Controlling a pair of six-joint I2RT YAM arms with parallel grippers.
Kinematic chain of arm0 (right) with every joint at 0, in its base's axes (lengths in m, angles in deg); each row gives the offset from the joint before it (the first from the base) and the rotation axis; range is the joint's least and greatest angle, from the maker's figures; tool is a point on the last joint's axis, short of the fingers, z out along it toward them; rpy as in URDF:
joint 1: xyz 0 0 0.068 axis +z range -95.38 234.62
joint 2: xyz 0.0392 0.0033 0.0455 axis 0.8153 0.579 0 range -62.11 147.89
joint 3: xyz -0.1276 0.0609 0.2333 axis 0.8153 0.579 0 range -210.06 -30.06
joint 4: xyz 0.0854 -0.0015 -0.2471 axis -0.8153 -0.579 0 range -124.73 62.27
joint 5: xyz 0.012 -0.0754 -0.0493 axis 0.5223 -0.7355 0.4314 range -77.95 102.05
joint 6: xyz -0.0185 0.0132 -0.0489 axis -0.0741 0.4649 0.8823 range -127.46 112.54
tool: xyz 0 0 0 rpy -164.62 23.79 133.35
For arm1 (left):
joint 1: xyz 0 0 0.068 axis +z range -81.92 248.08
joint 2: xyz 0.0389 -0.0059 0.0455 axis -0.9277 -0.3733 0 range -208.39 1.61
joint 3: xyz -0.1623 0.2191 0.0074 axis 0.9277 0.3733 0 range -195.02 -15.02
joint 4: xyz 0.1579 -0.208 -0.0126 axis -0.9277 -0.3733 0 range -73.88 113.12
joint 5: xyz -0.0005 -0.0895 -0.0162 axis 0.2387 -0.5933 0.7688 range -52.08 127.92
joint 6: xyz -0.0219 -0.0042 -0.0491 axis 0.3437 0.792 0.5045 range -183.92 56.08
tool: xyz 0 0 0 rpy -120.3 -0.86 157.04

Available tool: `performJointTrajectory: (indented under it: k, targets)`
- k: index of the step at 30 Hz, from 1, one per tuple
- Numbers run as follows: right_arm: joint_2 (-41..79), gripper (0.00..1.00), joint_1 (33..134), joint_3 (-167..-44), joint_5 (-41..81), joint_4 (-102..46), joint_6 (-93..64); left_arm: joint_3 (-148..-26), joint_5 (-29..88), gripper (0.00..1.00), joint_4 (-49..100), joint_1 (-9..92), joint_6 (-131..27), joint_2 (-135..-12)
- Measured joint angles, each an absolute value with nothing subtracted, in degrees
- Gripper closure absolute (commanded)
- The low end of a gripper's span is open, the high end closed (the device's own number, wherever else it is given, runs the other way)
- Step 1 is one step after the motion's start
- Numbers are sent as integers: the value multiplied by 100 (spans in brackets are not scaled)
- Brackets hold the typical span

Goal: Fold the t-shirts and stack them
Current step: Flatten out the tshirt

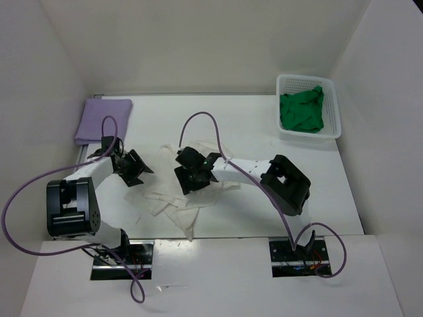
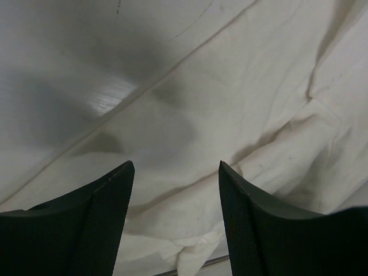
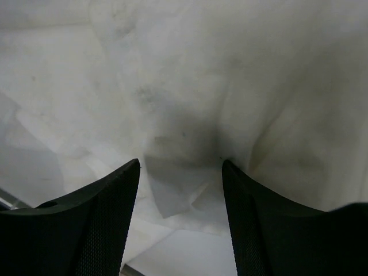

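Note:
My left gripper should next grab the outer edge of the off-white t-shirt (image 1: 173,201) below it, away from my right gripper, to spread the t-shirt for folding.
The off-white t-shirt (image 1: 173,201) lies rumpled in the middle of the table. My left gripper (image 1: 135,173) is open, low over its left edge; the cloth (image 2: 230,115) fills the left wrist view, with nothing between the fingers. My right gripper (image 1: 193,179) is open over the shirt's upper middle; creased cloth (image 3: 190,86) lies under its spread fingers. The lavender t-shirt (image 1: 102,119) lies folded at the far left corner. The bright green t-shirt (image 1: 302,111) sits bunched in the basket.
A white mesh basket (image 1: 335,109) stands at the far right corner and holds the green shirt. White walls enclose the table on three sides. Purple cables loop from both arms.

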State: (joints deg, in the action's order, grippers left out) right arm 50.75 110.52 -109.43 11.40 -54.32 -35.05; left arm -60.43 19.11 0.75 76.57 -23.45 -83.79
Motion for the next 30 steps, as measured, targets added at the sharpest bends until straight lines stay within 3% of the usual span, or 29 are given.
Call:
performJointTrajectory:
  k: [2, 4, 5, 6, 7, 10, 11, 13, 21, 30]
  targets:
    - [5066, 35, 11050, -10943, 896, -5456, -3551, -6036, 2088, 32, 88, 7598, -2347, -8386]
    - [5066, 55, 11050, -10932, 734, -5462, -3571, -6036, 2210, 39, 147, 7498, -2345, -8460]
    - [5066, 64, 11050, -10921, 657, -5464, -3599, -6036, 2278, 46, 193, 7439, -2341, -8541]
    - [5066, 79, 11050, -10919, 607, -5480, -3617, -6034, 2313, 54, 239, 7380, -2330, -8661]
    - [5066, 85, 11050, -10917, 557, -5488, -3621, -6050, 2276, 69, 272, 7327, -2310, -8803]
    - [5057, 99, 11047, -10917, 489, -5493, -3717, -6091, 2228, 83, 414, 7271, -2315, -8998]
    - [5049, 100, 11047, -10917, 469, -5495, -3728, -6100, 2210, 94, 433, 7253, -2310, -9024]
    - [5001, 100, 11041, -10917, 432, -5502, -3754, -6117, 2230, 100, 471, 7222, -2295, -9066]
    - [3700, 100, 10606, -11162, 461, -5801, -3759, -6456, 2470, 100, 221, 7166, -2302, -9048]
    - [1788, 100, 8787, -12788, 1315, -5936, -3761, -8141, 2652, 100, 33, 7183, -2295, -8364]
